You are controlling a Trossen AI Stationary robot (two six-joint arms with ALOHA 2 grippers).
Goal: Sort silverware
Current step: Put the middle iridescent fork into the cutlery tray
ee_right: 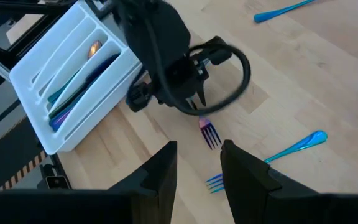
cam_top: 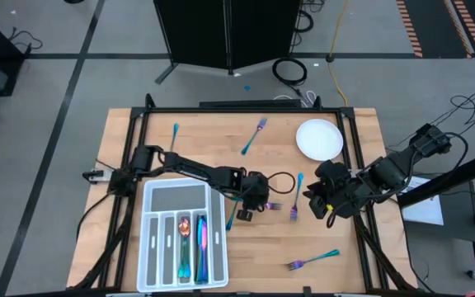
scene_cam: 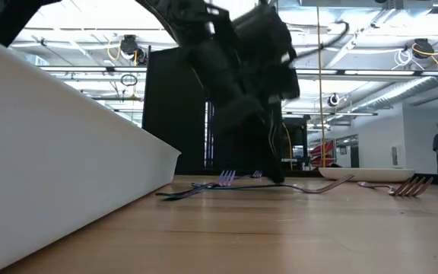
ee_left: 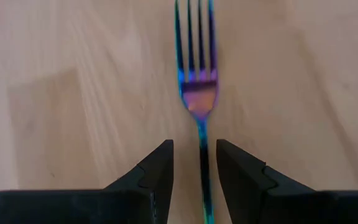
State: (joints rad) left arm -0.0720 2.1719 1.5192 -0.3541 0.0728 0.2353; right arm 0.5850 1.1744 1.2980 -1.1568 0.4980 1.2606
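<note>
The iridescent fork needs to go into the white tray, so next I will grab it by its slim handle (ee_left: 204, 152) with my left gripper.
An iridescent fork (ee_left: 197, 93) lies flat on the wooden table, tines pointing away from my left gripper (ee_left: 194, 146). That gripper is open and low over the table beside the tray's right side (cam_top: 261, 200), one finger on each side of the fork's handle (ee_left: 202, 163) without touching it. The same fork shows in the right wrist view (ee_right: 210, 134). My right gripper (ee_right: 197, 149) is open and hovers above the table right of centre (cam_top: 313, 202), touching nothing. Several sorted pieces (cam_top: 196, 239) lie in the white tray (cam_top: 143, 239).
The round white plate (cam_top: 318, 139) sits at the far right. Loose pieces lie scattered: a fork (cam_top: 254, 136) and a teal piece (cam_top: 175, 136) at the far side, a blue fork (cam_top: 299, 183), a fork (cam_top: 293, 213), another fork (cam_top: 312, 259) near the front edge.
</note>
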